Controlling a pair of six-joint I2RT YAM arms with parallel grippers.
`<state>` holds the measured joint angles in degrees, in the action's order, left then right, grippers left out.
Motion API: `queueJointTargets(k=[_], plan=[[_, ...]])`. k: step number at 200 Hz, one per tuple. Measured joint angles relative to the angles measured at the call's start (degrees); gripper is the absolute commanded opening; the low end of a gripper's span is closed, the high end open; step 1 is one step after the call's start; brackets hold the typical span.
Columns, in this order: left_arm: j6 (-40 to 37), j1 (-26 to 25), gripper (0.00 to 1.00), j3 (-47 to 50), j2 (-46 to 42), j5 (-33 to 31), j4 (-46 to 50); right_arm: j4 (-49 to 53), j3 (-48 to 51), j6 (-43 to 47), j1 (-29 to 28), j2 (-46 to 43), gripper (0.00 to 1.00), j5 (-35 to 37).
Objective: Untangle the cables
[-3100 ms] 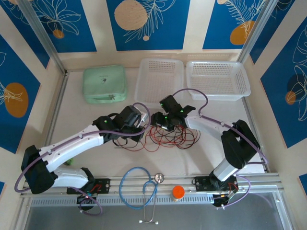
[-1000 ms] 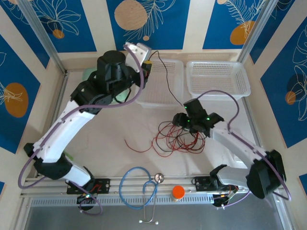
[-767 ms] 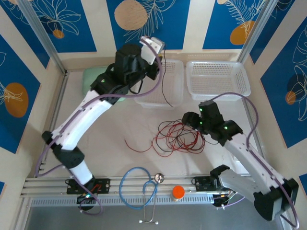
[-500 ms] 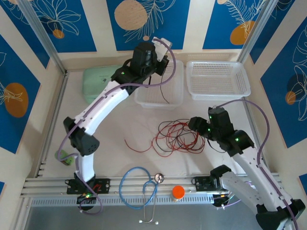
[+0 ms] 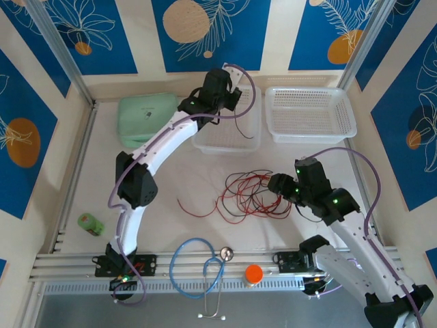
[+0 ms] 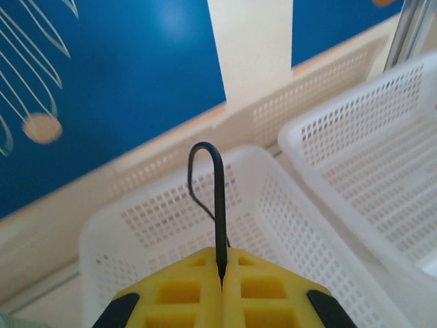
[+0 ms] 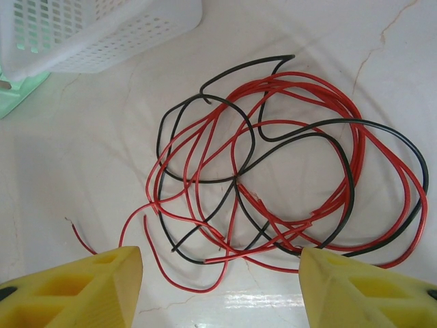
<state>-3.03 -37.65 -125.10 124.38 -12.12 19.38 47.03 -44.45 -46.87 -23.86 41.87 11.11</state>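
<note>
Next, my right gripper grabs a single red cable near its loose end [image 5: 221,212] [image 7: 157,259] at the tangle's edge, to pull it free of the other loops.
The cables [image 5: 251,197] lie as a loose tangle of red and black loops on the table's middle, and the right wrist view shows the tangle [image 7: 273,164] from close up. One red cable [image 5: 194,208] end trails out to its left. My right gripper [image 5: 276,184] hovers at the tangle's right edge, open, its yellow fingers [image 7: 102,280] wide apart with nothing between them. My left gripper [image 5: 231,96] is raised over the left white basket [image 5: 205,143], shut on one black cable [image 6: 218,205] that arches up from the pads and trails down [image 5: 246,125] into the basket [image 6: 136,225].
A second white basket [image 5: 311,113] stands at the back right. A mint green pouch [image 5: 147,119] lies at the back left. Near the front rail are a blue stethoscope [image 5: 198,266], an orange cap [image 5: 254,274] and a small green object [image 5: 90,223].
My left arm has swung right and farther back, carrying the black cable free of the tangle to above the left basket. My right arm has moved well to the right and up, still open beside the tangle.
</note>
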Motion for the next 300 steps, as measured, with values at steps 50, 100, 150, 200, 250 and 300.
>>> queueJointTargets(k=[50,100,150,200,250,300], plan=[[4.39,1.16,0.61,0.85,8.11,5.73,2.38,0.46,0.0,0.0,0.26,0.11,0.63,-0.11],[6.14,1.16,0.86,4.13,5.22,10.54,3.61,-0.13,0.13,-0.04,-0.09,4.44,0.6,-1.03],[5.99,0.59,1.0,13.53,-10.54,11.72,4.15,-4.0,0.37,-0.24,-6.32,13.09,0.58,-1.07],[6.67,-0.57,1.0,29.35,-31.8,11.65,3.85,-8.11,-4.87,1.4,-13.99,32.26,0.6,-1.18],[9.33,-1.11,1.0,44.92,-45.35,10.1,6.25,-10.38,-14.19,4.2,-17.86,48.19,0.55,-0.76],[13.27,-1.29,0.99,56.74,-56.59,9.57,8.98,-10.1,-15.8,4.26,-18.8,52.5,0.14,1.2]])
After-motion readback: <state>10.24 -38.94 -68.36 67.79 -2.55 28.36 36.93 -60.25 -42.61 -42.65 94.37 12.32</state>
